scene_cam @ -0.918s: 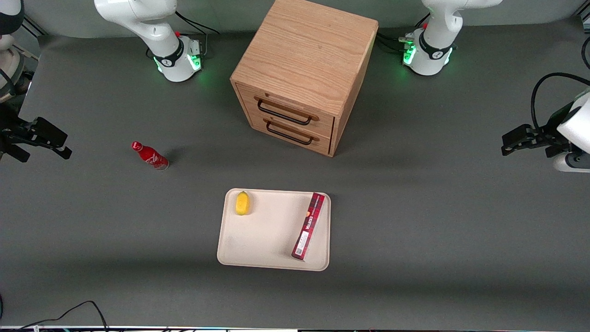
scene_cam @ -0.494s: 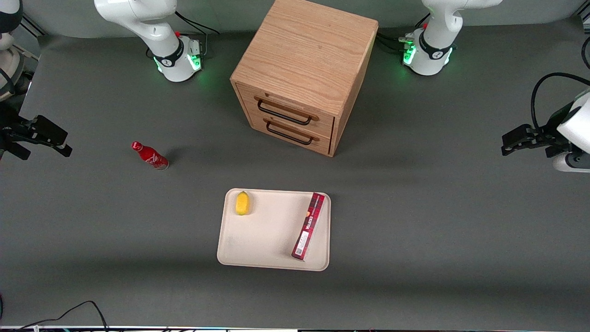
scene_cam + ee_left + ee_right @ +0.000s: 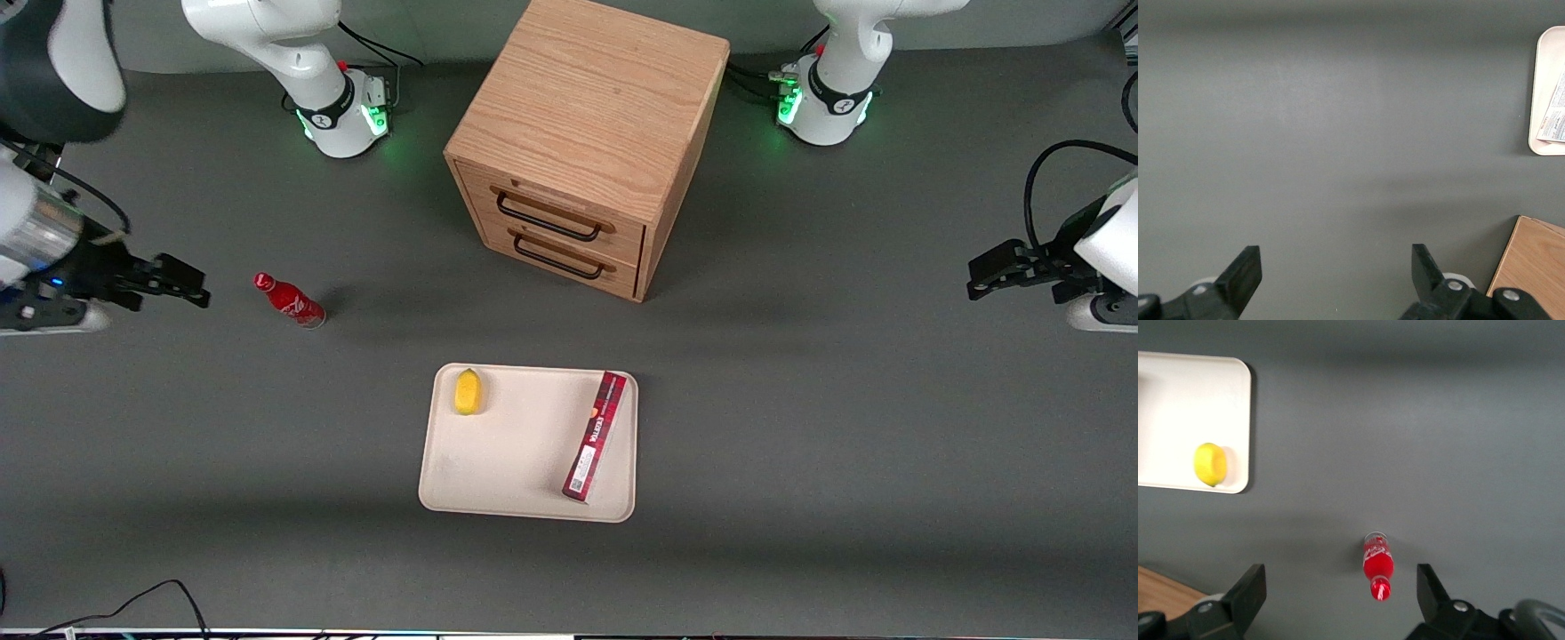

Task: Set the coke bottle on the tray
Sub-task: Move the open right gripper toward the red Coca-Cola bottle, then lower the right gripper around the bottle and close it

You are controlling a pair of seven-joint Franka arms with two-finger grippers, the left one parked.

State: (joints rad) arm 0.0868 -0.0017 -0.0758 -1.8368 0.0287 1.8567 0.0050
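Next, my gripper will grab the coke bottle by its red cap end to place it on the tray.
The coke bottle is small, slim and red with a red cap and stands upright on the grey table toward the working arm's end. It also shows in the right wrist view, between my spread fingers and well below them. My gripper is open and empty, high above the bottle at about the same distance from the front camera, not touching it; the right wrist view shows it too. The cream-beige tray lies nearer the front camera, toward the table's middle; its corner shows in the right wrist view.
A yellow lemon and a long dark-red box lie on the tray. A wooden two-drawer cabinet stands farther from the front camera than the tray. Cables lie at the table's front edge.
My gripper has moved in from the table's edge toward the bottle, mostly in the last half second. The bottle, tray and cabinet have not moved.
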